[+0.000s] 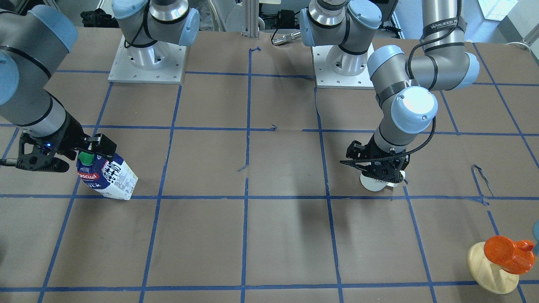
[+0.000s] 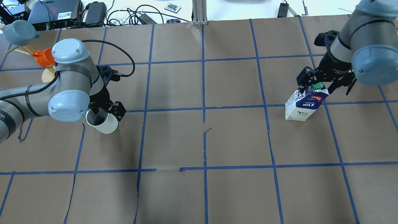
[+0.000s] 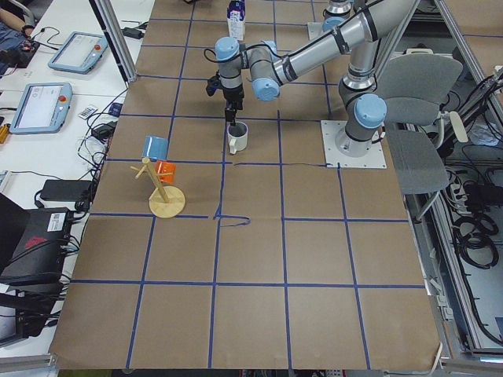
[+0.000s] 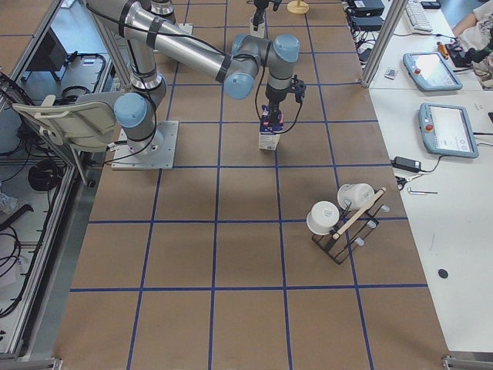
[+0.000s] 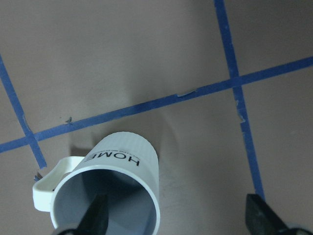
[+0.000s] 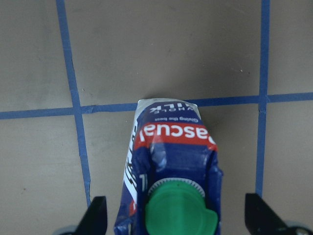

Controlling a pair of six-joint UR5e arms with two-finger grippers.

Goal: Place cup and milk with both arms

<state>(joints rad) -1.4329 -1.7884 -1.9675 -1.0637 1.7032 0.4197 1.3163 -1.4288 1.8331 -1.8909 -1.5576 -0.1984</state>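
The right gripper should next grab the milk carton by its green-capped top (image 1: 86, 158). Then the right gripper should put the milk next to the cup (image 1: 372, 183).
The white cup (image 2: 104, 125) with black "HOME" lettering stands upright on the table at the left of the overhead view. My left gripper (image 2: 107, 113) is open over it. In the left wrist view one finger (image 5: 98, 215) is inside the cup (image 5: 122, 161) and the other is well outside its wall. The blue and white milk carton (image 2: 303, 107) with a green cap stands on a blue tape line at the right. My right gripper (image 2: 318, 84) is open around its top. In the right wrist view the carton (image 6: 171, 147) sits between the fingers with a gap on each side.
A wooden mug tree (image 2: 46, 73) with an orange cup (image 1: 503, 252) and a blue cup stands beyond the left arm. A dark rack with white cups (image 4: 339, 220) stands at the table's right end. Brown paper with a blue tape grid (image 2: 203, 109) covers the table.
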